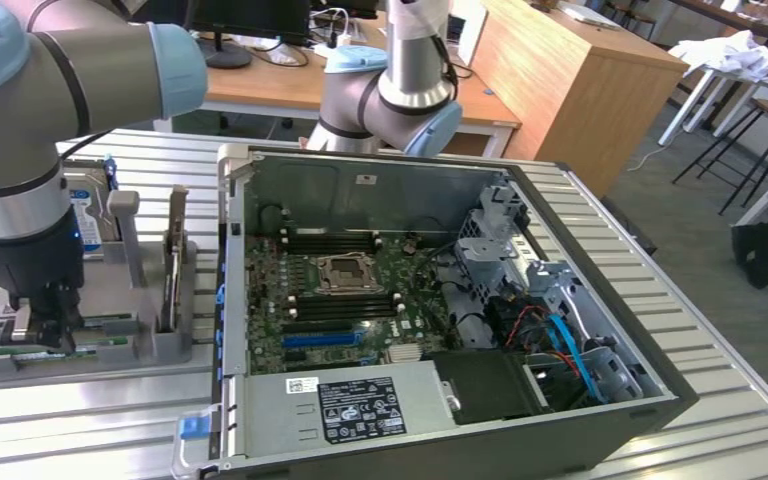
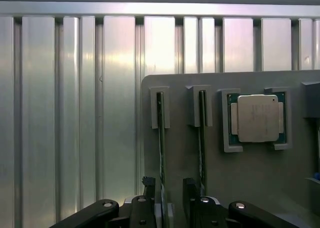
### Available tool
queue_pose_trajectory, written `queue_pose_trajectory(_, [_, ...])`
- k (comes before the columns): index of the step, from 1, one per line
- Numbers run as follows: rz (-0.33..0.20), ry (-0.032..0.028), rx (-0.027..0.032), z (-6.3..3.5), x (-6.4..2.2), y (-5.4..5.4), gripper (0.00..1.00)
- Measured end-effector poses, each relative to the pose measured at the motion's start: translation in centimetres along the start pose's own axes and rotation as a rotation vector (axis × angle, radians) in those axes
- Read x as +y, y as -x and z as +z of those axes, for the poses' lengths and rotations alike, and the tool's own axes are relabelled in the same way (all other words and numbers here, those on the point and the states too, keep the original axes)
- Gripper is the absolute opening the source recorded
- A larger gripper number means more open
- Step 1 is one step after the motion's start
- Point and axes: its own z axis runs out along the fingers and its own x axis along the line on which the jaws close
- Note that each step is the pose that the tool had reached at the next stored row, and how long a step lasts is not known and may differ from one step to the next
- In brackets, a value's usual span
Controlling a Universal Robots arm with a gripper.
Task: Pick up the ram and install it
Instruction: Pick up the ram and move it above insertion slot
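Note:
I will next pinch the ram with my gripper by its exposed upper edge (image 2: 162, 175), with one finger on each flat side of the ram, because the slots of the holder enclose the ram's lower edge.
The ram (image 2: 161, 138) is a thin stick standing on edge in a slot of the grey holder (image 2: 250, 188). A second, similar stick (image 2: 201, 138) stands in the slot beside it. My gripper (image 2: 169, 189) is low over the holder and open, with one dark finger (image 2: 149, 188) on each side of the first stick and a gap still showing between them and it. In the exterior view the gripper (image 1: 37, 325) is down at the holder (image 1: 157, 345) at that view's left, where the green edge of the ram (image 1: 97, 345) shows beside it.
A square silver processor (image 2: 257, 118) lies in its recess on the holder. A blue-labelled hard drive (image 1: 87, 215) and a thin upright board (image 1: 176, 255) stand on the holder too. The open computer case (image 1: 598, 300) with its motherboard (image 1: 337, 295) sits beside it on the slatted metal table (image 1: 704, 300).

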Motion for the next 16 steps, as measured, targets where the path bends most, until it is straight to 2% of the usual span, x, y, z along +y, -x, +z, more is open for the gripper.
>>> queue_pose_trajectory(12, [-0.001,0.0,0.0,0.4,-0.02,-0.04,0.36])
queue_pose_trajectory(16, [-0.001,-0.0001,-0.0001,0.39,-0.44,-0.03,0.36])
